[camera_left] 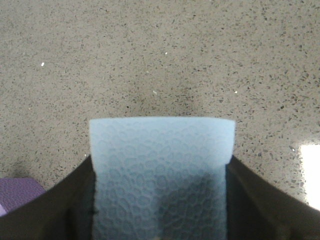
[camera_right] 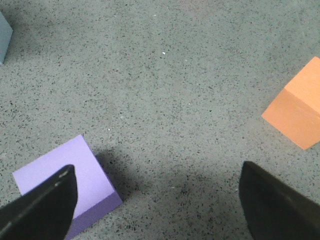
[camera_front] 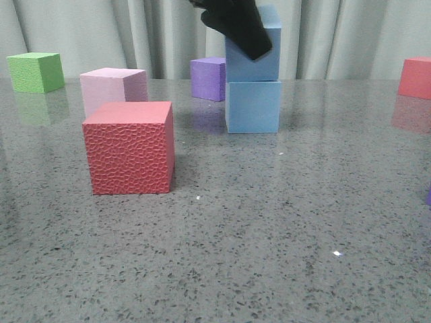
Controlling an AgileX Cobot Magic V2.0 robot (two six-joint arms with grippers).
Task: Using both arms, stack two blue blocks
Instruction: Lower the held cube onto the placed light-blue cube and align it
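My left gripper opens and releases the upper block next, since the upper block's near bottom edge (camera_front: 252, 77) already rests on the lower blue block and the tilted block will settle flat once let go.
In the front view one blue block (camera_front: 253, 106) stands on the table, and the second blue block (camera_front: 259, 59) rests tilted on top of it, on its near bottom edge. My left gripper (camera_front: 236, 27) comes down from above and is shut on the upper block. In the left wrist view that block (camera_left: 161, 170) fills the gap between the black fingers (camera_left: 60, 205), which press on both of its sides. My right gripper (camera_right: 157, 200) shows only in its own wrist view. It hangs open over bare table, away from the stack, with nothing between its fingers.
A red textured cube (camera_front: 128, 148) stands front left, with a pink cube (camera_front: 113, 87) and a green cube (camera_front: 35, 70) behind it. A purple cube (camera_front: 207, 77) sits just left of the stack, a red one (camera_front: 414, 77) far right. Under the right gripper lie a purple cube (camera_right: 65, 182) and an orange cube (camera_right: 297, 102).
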